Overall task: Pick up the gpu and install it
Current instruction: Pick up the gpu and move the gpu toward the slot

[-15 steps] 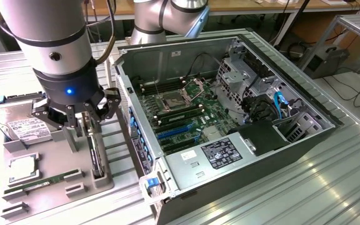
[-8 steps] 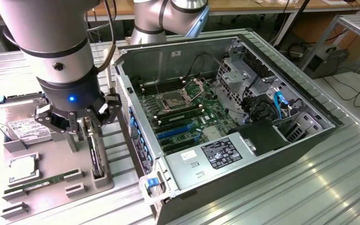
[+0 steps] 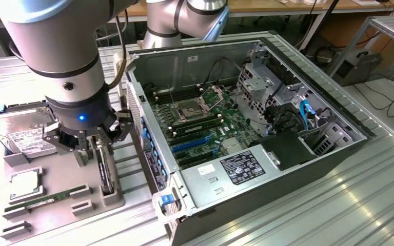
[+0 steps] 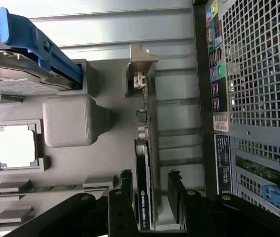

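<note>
The GPU's lower edge is down in the grey tray slot [image 3: 112,198]. My gripper will next grab the GPU by its free top edge [image 3: 100,149], on the black cover.
The gpu [image 3: 104,171] stands on its long edge in a slot of the grey holder tray [image 3: 60,210], just beside the open computer case [image 3: 252,128] on the exterior view's left. In the wrist view the gpu [image 4: 145,163] shows its dark face with a printed label, and its silvery bracket [image 4: 140,64] sits at the far end. My gripper [image 3: 87,148] hangs low over the card. It is open [image 4: 150,174], with one black finger [image 4: 126,180] on each side of the card and small gaps between pads and card.
The tray also holds a silver hard drive [image 3: 22,136] with a blue carrier [image 4: 26,44], a processor [image 3: 24,184] and a green memory stick [image 3: 43,201]. Inside the case lie the motherboard and its blue expansion slots [image 3: 190,146]. The case's perforated rear wall [image 4: 258,64] stands close by.
</note>
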`<state>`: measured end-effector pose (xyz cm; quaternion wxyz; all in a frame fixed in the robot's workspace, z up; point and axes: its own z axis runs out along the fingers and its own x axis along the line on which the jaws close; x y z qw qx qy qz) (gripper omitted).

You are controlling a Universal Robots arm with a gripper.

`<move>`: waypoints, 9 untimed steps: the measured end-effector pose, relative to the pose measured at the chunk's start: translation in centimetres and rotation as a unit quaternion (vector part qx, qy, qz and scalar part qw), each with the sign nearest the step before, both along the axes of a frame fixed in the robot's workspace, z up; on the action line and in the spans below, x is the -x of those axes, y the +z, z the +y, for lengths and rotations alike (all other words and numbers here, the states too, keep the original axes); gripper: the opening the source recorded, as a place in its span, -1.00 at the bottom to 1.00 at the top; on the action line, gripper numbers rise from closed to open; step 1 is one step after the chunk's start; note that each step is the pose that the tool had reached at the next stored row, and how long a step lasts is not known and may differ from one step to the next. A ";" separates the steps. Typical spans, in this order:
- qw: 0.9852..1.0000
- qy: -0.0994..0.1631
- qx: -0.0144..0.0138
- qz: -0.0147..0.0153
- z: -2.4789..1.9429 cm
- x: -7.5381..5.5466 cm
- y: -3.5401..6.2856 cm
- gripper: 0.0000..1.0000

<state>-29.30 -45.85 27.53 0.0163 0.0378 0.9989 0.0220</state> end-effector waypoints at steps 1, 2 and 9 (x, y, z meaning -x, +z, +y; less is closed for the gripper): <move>1.000 0.000 0.000 0.000 0.00 0.0 -0.17 -0.15; 1.000 0.000 0.000 0.000 0.00 0.0 -0.39 -0.15; 1.000 -0.002 -0.001 0.000 0.22 0.4 -1.67 -0.15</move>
